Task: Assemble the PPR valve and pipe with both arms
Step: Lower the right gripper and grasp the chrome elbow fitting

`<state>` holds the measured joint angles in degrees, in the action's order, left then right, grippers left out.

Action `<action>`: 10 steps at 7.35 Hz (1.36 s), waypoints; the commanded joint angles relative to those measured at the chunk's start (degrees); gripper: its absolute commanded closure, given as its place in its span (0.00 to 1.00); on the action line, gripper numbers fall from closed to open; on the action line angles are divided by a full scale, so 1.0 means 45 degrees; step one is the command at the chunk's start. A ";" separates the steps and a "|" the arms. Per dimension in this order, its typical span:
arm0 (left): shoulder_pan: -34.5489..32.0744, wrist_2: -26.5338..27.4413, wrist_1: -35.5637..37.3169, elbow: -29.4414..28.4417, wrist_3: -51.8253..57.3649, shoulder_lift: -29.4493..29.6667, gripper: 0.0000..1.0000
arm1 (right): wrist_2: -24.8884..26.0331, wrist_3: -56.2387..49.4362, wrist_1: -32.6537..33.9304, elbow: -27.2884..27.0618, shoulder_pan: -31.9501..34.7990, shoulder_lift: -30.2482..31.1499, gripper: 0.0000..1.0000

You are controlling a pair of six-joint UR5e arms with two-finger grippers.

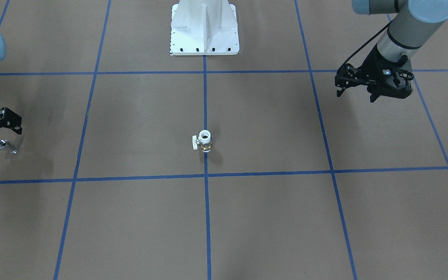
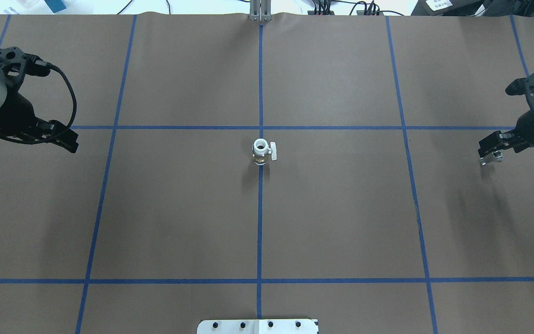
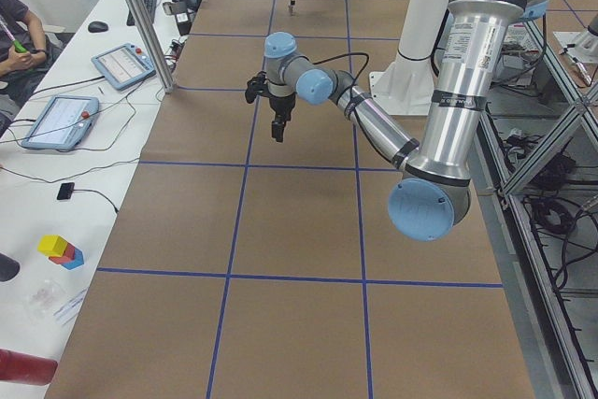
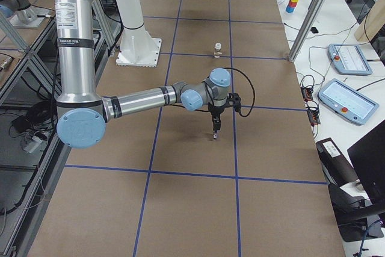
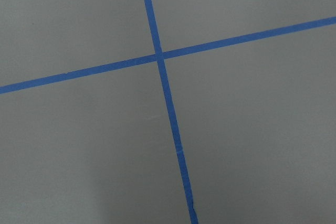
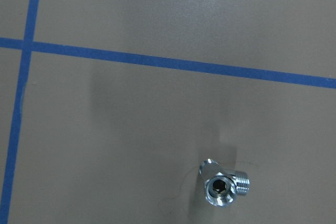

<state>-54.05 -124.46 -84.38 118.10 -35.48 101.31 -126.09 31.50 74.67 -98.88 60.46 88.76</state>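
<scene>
The right gripper grabs the pipe by its hex socket end [image 6: 219, 190] next, so the pipe's narrow end [image 6: 207, 165] stays free for the PPR valve.
The PPR valve [image 1: 205, 140] stands upright at the table's middle on a blue tape line, white ring end up and handle to the side; it also shows in the overhead view [image 2: 261, 152]. The pipe [image 1: 7, 146], a tiny chrome fitting, lies on the table at the robot's far right, also seen in the overhead view [image 2: 492, 158] and in the right wrist view [image 6: 224, 183]. My right gripper [image 1: 0, 133] hovers just above the pipe, open and empty. My left gripper [image 1: 355, 97] hangs open and empty above the table at the far left, well away from the valve.
The white bolted pedestal base [image 1: 204, 29] stands at the robot's side of the table. Blue tape lines [image 5: 160, 56] divide the brown table cover into squares. Operators' desks with tablets [image 4: 343, 58] lie beyond the edge opposite the robot's base.
</scene>
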 commanded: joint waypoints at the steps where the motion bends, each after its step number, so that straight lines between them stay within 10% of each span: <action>1: 0.0000 0.0001 0.0000 0.0007 -0.0007 0.0007 0.01 | 0.0051 -0.0028 -0.0011 0.0508 -0.0037 -0.0232 0.07; 10: 0.0000 0.0001 0.0020 0.0104 -0.0007 0.0007 0.01 | 0.0051 -0.0067 0.0008 0.1386 -0.0037 -0.0603 0.28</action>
<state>-54.05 -124.38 -84.29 118.56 -35.51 101.31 -125.86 31.20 74.75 -93.12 60.29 86.12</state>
